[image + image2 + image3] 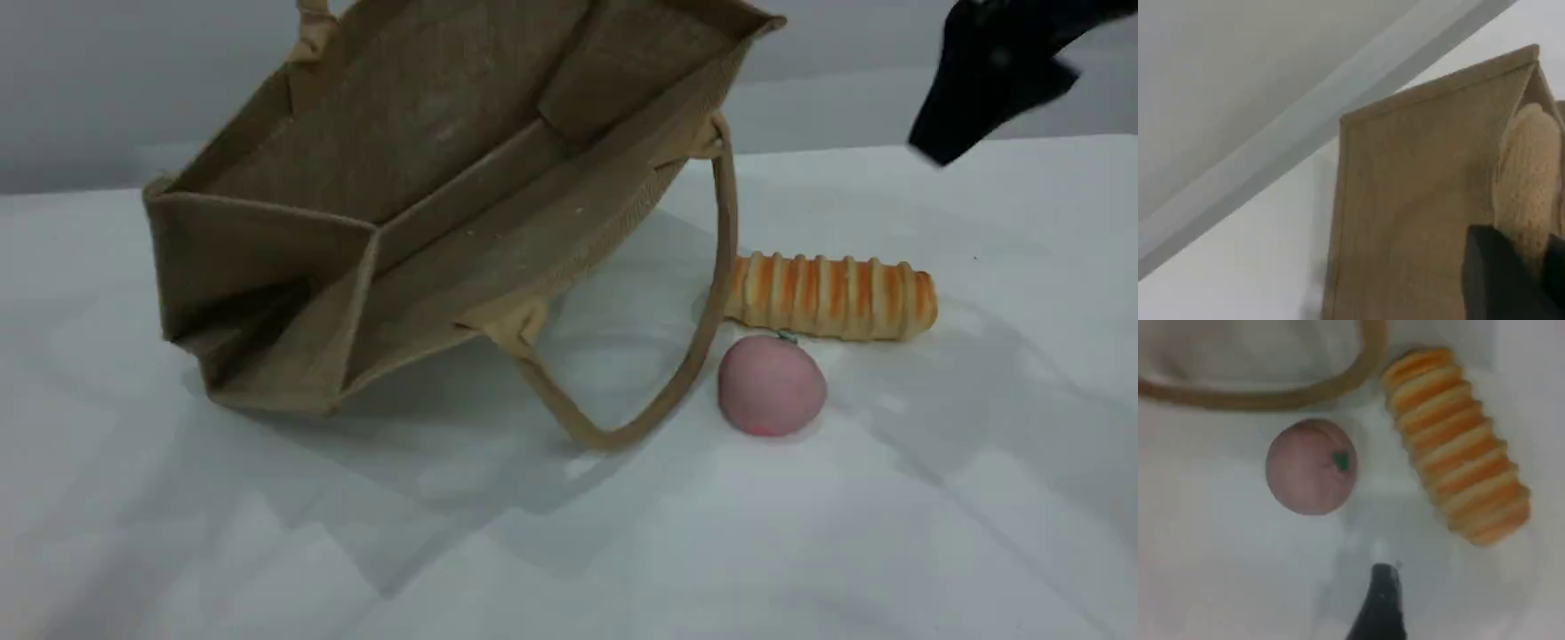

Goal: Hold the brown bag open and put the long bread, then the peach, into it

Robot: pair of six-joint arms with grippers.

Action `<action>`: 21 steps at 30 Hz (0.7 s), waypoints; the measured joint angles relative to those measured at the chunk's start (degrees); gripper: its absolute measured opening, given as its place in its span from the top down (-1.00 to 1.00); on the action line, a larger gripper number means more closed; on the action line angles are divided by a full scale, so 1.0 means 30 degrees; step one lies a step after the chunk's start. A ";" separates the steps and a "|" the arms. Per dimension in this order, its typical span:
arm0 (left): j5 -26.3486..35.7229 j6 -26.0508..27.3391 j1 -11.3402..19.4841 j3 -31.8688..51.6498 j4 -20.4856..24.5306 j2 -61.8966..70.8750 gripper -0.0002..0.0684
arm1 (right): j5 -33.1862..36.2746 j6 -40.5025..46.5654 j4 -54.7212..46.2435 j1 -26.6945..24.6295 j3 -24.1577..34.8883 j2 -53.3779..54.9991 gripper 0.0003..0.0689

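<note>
Next, my right gripper will grab the bread by its loose end [907, 302], since the bag's handle loop [728, 240] lies close against one end of the bread.
The brown bag [427, 204] hangs tilted with its mouth toward the camera, bottom corner on the table, lifted by its upper handle [313, 31]. My left gripper [1525, 280] is shut on that padded beige handle [1528, 180], above the bag's flat side [1418, 200]. The lower handle [702, 356] droops onto the table. The long bread [831, 296] lies to the right of the bag, the peach [771, 386] just in front of it. My right gripper [956, 124] hovers open above both, its fingertip [1381, 600] near the peach [1310, 467] and the bread [1455, 443], holding nothing.
A white cloth covers the table [569, 533]. The bag's loose handle loop [1271, 399] lies close to the peach and the bread's left end. A grey wall [107, 80] runs behind the table.
</note>
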 joint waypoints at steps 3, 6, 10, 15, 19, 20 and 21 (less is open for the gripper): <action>0.0000 0.0000 0.0000 0.0000 0.0000 0.0000 0.71 | -0.0711 -0.0216 0.1008 0.0417 0.0000 0.0945 -0.65; 0.0000 -0.0065 0.0000 0.0000 -0.0017 0.0000 0.71 | -0.1440 -0.0313 0.1252 0.0621 0.0000 0.1722 -0.65; 0.0000 -0.0082 0.0000 0.0000 -0.0037 0.0000 0.71 | -0.1975 -0.1409 0.1234 0.0621 0.0000 0.2551 -0.65; 0.0000 -0.0139 0.0000 0.0000 -0.0057 0.0000 0.71 | -0.3127 -0.2784 0.1547 0.0621 -0.0021 0.3670 -0.65; 0.0000 -0.0139 0.0000 0.0000 -0.0081 0.0000 0.71 | -0.4629 -0.3479 0.1547 0.0621 -0.0035 0.4425 -0.65; 0.0000 -0.0139 0.0000 0.0000 -0.0081 0.0000 0.71 | -0.5082 -0.3478 0.1547 0.0621 -0.0035 0.4564 -0.65; 0.0000 -0.0139 0.0000 0.0000 -0.0081 0.0000 0.71 | -0.5432 -0.3478 0.1547 0.0621 -0.0035 0.4672 -0.65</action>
